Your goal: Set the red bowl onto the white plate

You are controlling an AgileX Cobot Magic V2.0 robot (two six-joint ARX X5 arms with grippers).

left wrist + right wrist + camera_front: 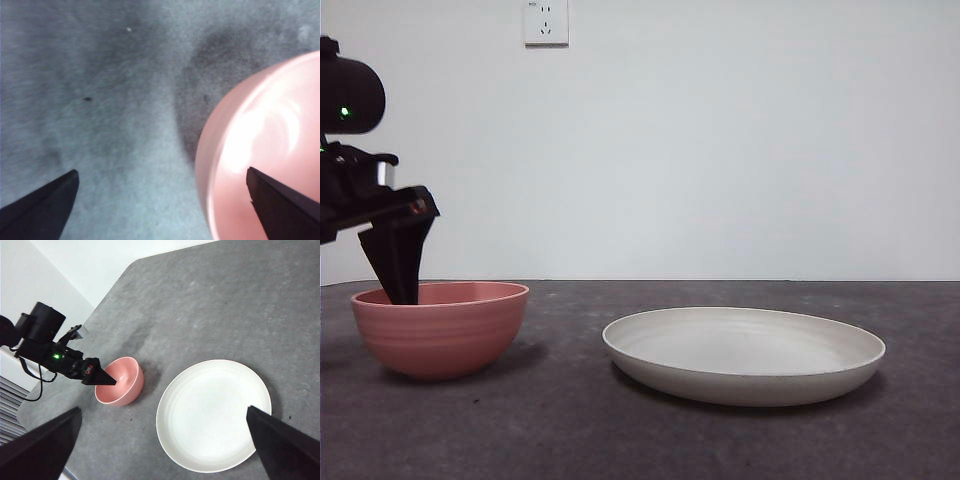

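My left gripper should pick up the red bowl by its rim (220, 135) next, so that it can set the red bowl on the white plate.
The red bowl (445, 335) stands upright on the dark table at the left. The white plate (745, 372) lies to its right, a small gap between them, with nothing on it. My left gripper (398, 285) is open and straddles the bowl's rim at its far-left side. In the left wrist view one jaw is over the bowl's inside (260, 130), the other outside over the table, and the gripper (161, 172) holds nothing. My right gripper (164, 410) is open and empty, high above the table. Its view shows the bowl (125, 382), the plate (215, 415) and the left gripper (102, 377).
The grey table (650, 440) ends at a white wall with an outlet (546, 22). In the right wrist view the table's rounded edge (30, 412) lies close behind the left arm (42, 330), whose cables hang there.
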